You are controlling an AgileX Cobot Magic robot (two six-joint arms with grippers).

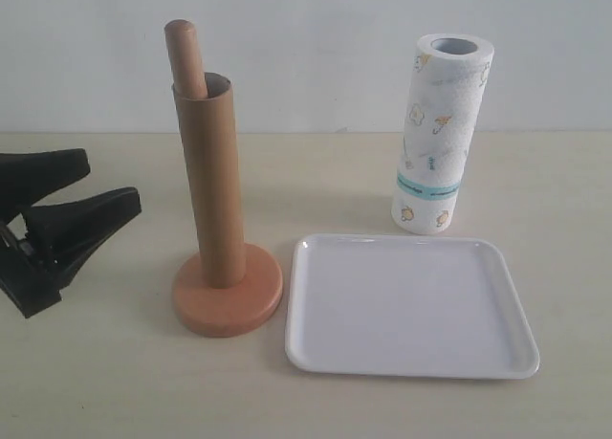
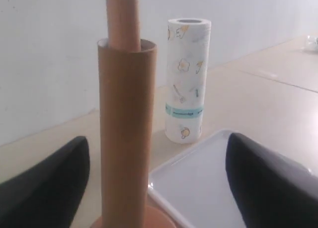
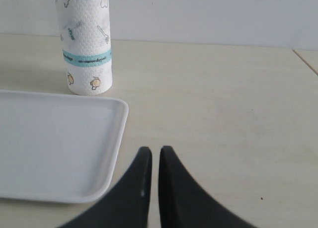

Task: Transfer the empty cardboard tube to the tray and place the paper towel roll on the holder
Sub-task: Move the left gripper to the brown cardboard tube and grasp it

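Note:
The left gripper grips the cardboard tube by its side near the tube's top rim (image 1: 208,125) next, to bring the tube to the white tray (image 1: 409,305).
The brown cardboard tube (image 1: 212,181) (image 2: 125,133) stands upright, slipped over the post of the wooden holder (image 1: 182,52) (image 2: 122,17), whose round base (image 1: 228,300) rests on the table. To its left my left gripper (image 1: 105,188) (image 2: 159,151) is open, jaws spread wide, apart from the tube. The white tray (image 1: 409,305) (image 2: 198,188) (image 3: 54,148) lies bare to the right of the holder. Behind it stands the printed paper towel roll (image 1: 442,133) (image 2: 187,79) (image 3: 84,44), upright. My right gripper (image 3: 155,153) is shut on nothing, beside the tray; the exterior view does not show it.
A beige table (image 1: 96,382) carries everything, with a pale wall (image 1: 306,18) close behind. A seam in the tabletop (image 3: 304,59) runs off to the side of the right gripper.

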